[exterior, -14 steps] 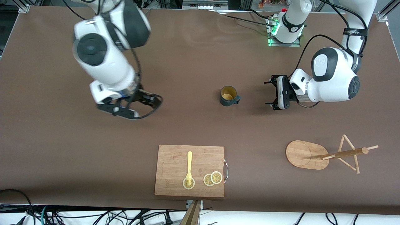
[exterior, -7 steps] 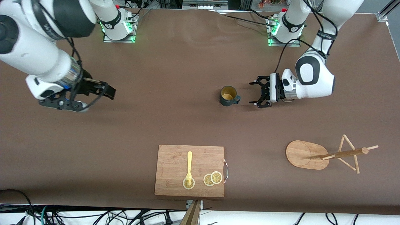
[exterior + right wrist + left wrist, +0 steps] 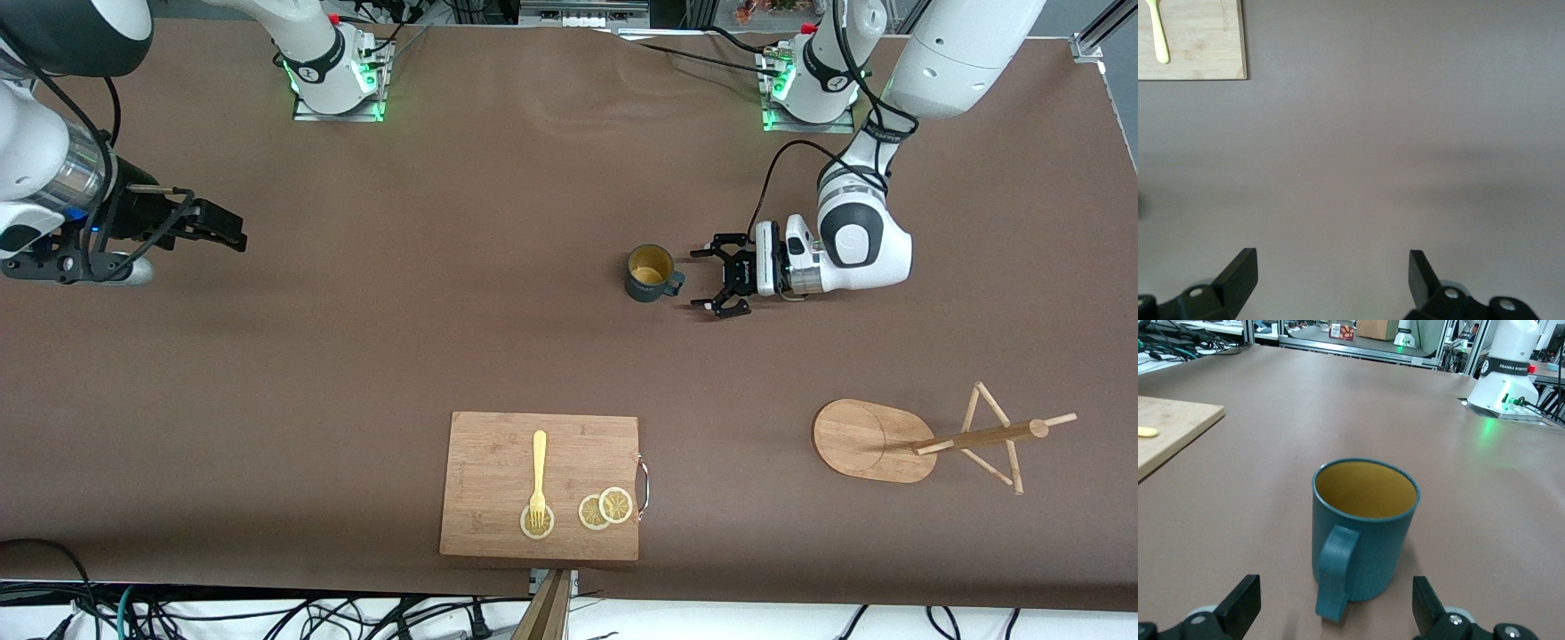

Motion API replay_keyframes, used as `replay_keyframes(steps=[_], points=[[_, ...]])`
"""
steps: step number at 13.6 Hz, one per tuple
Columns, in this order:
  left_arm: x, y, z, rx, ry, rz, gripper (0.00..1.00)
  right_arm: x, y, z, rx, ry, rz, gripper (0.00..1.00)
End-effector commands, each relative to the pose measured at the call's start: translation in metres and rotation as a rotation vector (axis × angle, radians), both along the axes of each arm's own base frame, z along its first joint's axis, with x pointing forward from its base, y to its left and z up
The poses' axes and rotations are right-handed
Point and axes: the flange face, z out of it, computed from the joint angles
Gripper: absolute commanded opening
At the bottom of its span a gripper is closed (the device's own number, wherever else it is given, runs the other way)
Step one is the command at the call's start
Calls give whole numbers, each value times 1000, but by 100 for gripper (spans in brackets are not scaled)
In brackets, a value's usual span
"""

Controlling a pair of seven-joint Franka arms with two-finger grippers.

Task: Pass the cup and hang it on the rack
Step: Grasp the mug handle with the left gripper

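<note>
My left gripper would miss the cup's handle if it closed now; I should move it about 4 cm toward the handle and about 1 cm down first.
The dark teal cup (image 3: 651, 273) with its mustard-yellow inside stands upright mid-table, its handle toward the left arm's end. My left gripper (image 3: 705, 280) is open and low, just beside the handle, not touching it. In the left wrist view the cup (image 3: 1363, 527) stands between and ahead of the open fingers (image 3: 1245, 600), handle facing my left gripper (image 3: 1336, 603). The bamboo rack (image 3: 862, 440) stands nearer the front camera at the left arm's end, pegs bare. My right gripper (image 3: 187, 249) is open and empty above the table at the right arm's end; it shows in the right wrist view (image 3: 1331, 273).
A bamboo cutting board (image 3: 540, 484) lies near the front edge, with a yellow fork (image 3: 538, 471) and lemon slices (image 3: 605, 508) on it. Its corner (image 3: 1191, 40) shows in the right wrist view. The robot bases stand along the table's back edge.
My left gripper has moved closer to the cup's handle. My right arm has swung away from the cup toward the right arm's end of the table.
</note>
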Motion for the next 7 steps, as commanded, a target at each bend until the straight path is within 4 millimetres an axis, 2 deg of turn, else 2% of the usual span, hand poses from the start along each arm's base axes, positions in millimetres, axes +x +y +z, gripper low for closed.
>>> replay_keyframes(steps=[1, 3, 4, 5, 7], points=[[4, -15, -19, -83, -22, -34, 100, -9, -17, 3, 15, 7, 49, 100], [-1, -18, -26, -94, -33, -55, 100, -9, -25, 1, 11, 18, 47, 100], [-1, -24, -25, -114, -61, -66, 78, -9, -23, 2, 5, 17, 58, 100], [0, -27, -24, -131, -106, -81, 41, -12, -27, 7, 6, 10, 59, 100], [1, -26, -32, -153, -111, -63, 5, -15, -37, 11, 22, 14, 53, 100]])
